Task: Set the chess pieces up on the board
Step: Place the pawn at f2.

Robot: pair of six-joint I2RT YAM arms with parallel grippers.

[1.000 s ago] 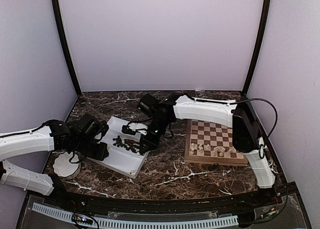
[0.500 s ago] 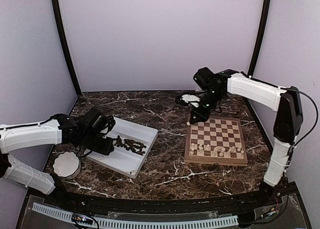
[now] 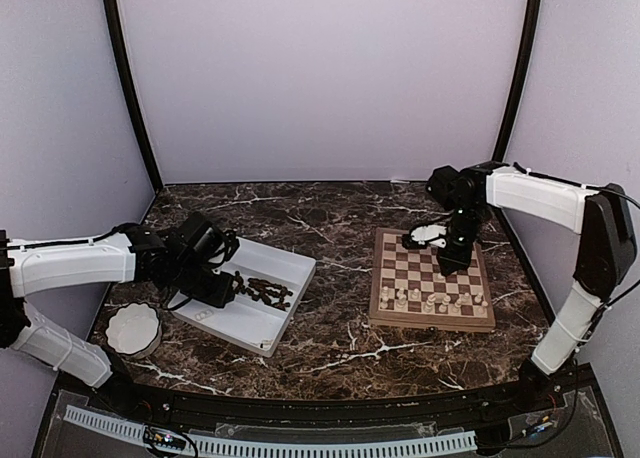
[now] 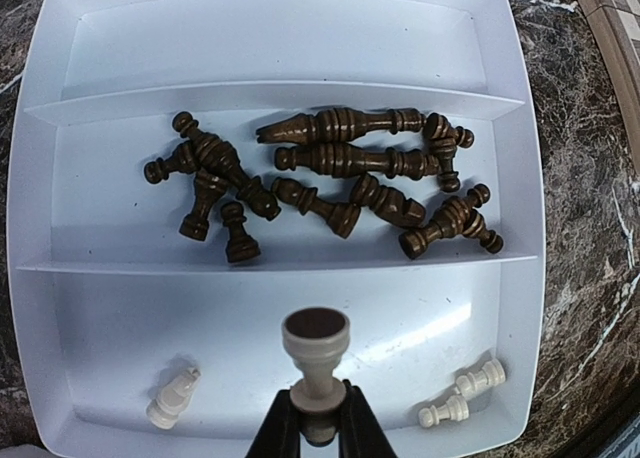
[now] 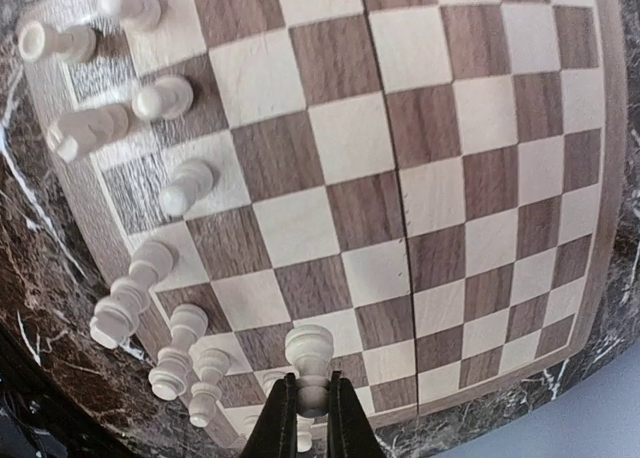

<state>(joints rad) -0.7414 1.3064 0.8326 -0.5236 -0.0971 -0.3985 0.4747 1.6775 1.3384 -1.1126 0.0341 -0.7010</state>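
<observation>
I should move the cream pawn [image 5: 309, 353] with my right gripper toward the cream pieces along the board's edge before I release it. The pawn would drop short of those pieces if I let go above bare squares.
The board [image 3: 398, 274] lies right of centre, with cream chess pieces [image 3: 420, 300] standing in its near rows. My right gripper [image 3: 449, 266] hovers over the board's middle right part, shut on a cream pawn [image 5: 309, 353]; the squares [image 5: 400, 178] under it are bare, and cream pieces [image 5: 165, 98] line one edge. My left gripper [image 3: 217, 289] hangs over the white tray [image 3: 262, 328], shut on a cream piece [image 4: 316, 350] whose dark base faces the camera. Dark pieces [image 4: 330, 163] lie heaped in the tray's middle compartment. Loose cream pieces [image 4: 465, 396] lie in the near one.
A white scalloped bowl [image 3: 133, 330] sits on the marble table left of the tray. One more cream piece [image 4: 172, 398] lies in the tray's near compartment, left of my left gripper [image 4: 318, 418]. The tray's far compartment [image 4: 300, 38] holds nothing.
My right arm has swung from the tray, past the board's far left corner, to above the board. My left gripper has shifted slightly right over the tray.
</observation>
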